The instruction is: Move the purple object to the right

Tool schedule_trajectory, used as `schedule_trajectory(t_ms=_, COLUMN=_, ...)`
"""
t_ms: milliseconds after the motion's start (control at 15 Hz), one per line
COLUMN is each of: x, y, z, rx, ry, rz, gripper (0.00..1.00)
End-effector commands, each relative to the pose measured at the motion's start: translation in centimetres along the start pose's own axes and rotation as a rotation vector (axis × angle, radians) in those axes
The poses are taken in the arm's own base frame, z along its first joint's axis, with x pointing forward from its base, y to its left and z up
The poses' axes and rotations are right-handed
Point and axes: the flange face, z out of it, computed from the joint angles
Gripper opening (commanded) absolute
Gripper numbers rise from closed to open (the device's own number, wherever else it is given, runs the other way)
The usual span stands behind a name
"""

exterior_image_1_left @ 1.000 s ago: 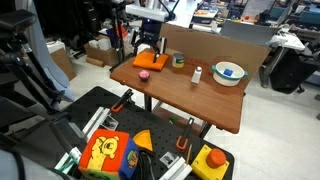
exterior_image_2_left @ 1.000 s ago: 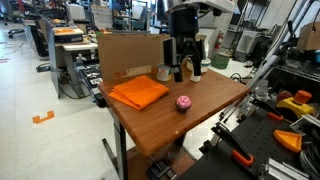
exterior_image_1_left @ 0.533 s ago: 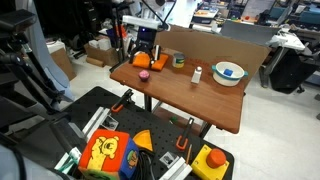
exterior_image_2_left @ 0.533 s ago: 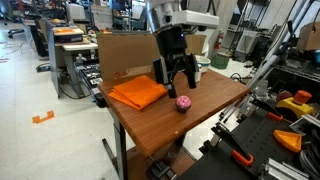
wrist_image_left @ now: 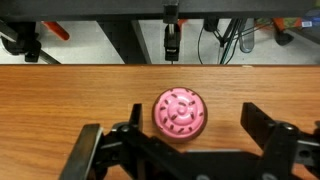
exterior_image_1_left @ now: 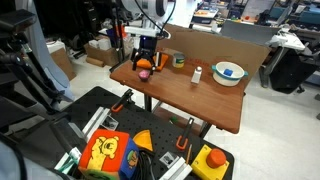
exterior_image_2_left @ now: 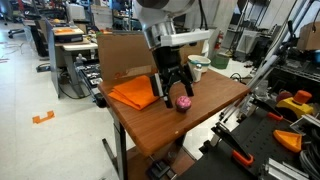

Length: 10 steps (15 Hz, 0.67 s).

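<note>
The pink lump sits between both open fingers, which are down level with its sides, so closing my gripper now would catch the lump.
The purple object is a small round pink-magenta lump with dark sprinkles, lying on the brown wooden table. In both exterior views it sits near the table's edge. My gripper is open, low over the table, with a finger on either side of the lump and not touching it. It also shows in both exterior views. The orange flat square lies right beside it.
A small white bottle, a light bowl and a small jar stand farther along the table. A cardboard panel lines the back edge. Toys and tools sit on a black bench by the table.
My gripper has moved from over the back of the table toward the purple object and come down around it. The object has not moved.
</note>
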Motion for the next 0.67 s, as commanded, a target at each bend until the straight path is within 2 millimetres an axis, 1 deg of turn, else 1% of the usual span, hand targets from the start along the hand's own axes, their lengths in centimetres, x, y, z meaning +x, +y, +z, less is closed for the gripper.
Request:
schedule_trajectory(t_ms=0, x=1.1, y=-0.3, z=0.4, rx=-0.058, ry=-0.011, rz=0.04, gripper=0.74)
schedule_trajectory(t_ms=133, x=1.2, y=-0.3, z=0.5, rx=-0.067, ry=-0.022, rz=0.055, gripper=0.58)
schedule_trajectory(t_ms=333, x=0.9, y=0.0, z=0.1, rx=-0.059, ry=-0.066, rz=0.066, gripper=0.35)
schedule_trajectory(t_ms=400, x=0.6, y=0.2, z=-0.3, rx=-0.055, ry=-0.073, rz=0.065, gripper=0.32)
schedule_trajectory(t_ms=600, x=-0.5, y=1.0, z=-2.4, rx=-0.027, ry=-0.06, rz=0.05, gripper=0.32)
